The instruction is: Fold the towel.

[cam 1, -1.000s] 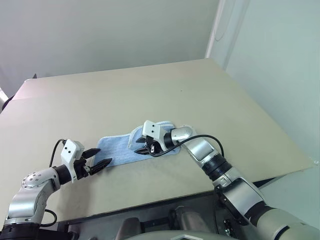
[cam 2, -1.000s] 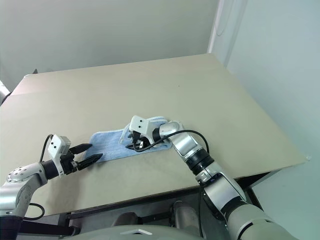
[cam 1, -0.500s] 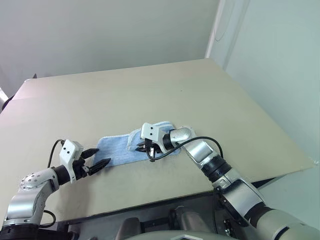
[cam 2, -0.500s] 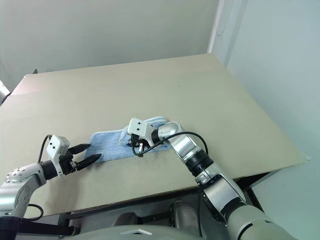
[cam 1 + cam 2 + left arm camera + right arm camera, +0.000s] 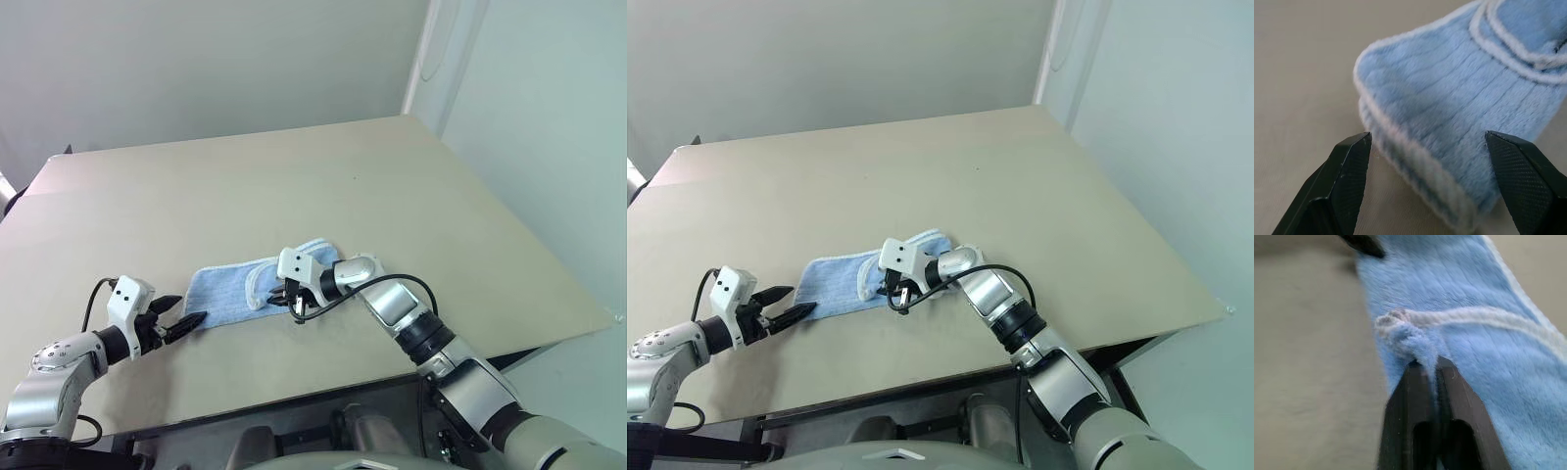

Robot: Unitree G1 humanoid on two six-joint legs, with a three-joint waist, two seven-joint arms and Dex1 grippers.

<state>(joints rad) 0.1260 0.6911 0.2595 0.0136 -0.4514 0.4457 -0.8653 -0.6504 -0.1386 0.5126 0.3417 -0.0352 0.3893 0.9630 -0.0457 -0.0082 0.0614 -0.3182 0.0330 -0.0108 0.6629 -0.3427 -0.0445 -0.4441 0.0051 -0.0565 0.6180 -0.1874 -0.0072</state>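
Note:
Next, my left gripper pinches the towel's hem corner (image 5: 200,324), since the doubled white hem stands up off the table.
The light-blue towel (image 5: 223,290) with white piping lies as a folded strip near the table's front edge. My right gripper (image 5: 292,296) is shut on a bunched white-edged fold of the towel (image 5: 1449,298) near its middle, and that fold sits pinched between the fingertips of the right gripper (image 5: 1427,363). My left gripper (image 5: 185,311) stands open at the strip's left end. In the left wrist view the left gripper (image 5: 1426,137) has one finger on each side of the towel's (image 5: 1459,122) rounded end and does not grip it.
The beige table (image 5: 294,176) stretches wide behind and to both sides of the towel. Its right corner (image 5: 612,315) and front edge are close. A pale wall stands behind the table.
My right gripper has shut on the towel's fold and drawn the right end a little leftward. The left gripper stays open and has drifted slightly left.

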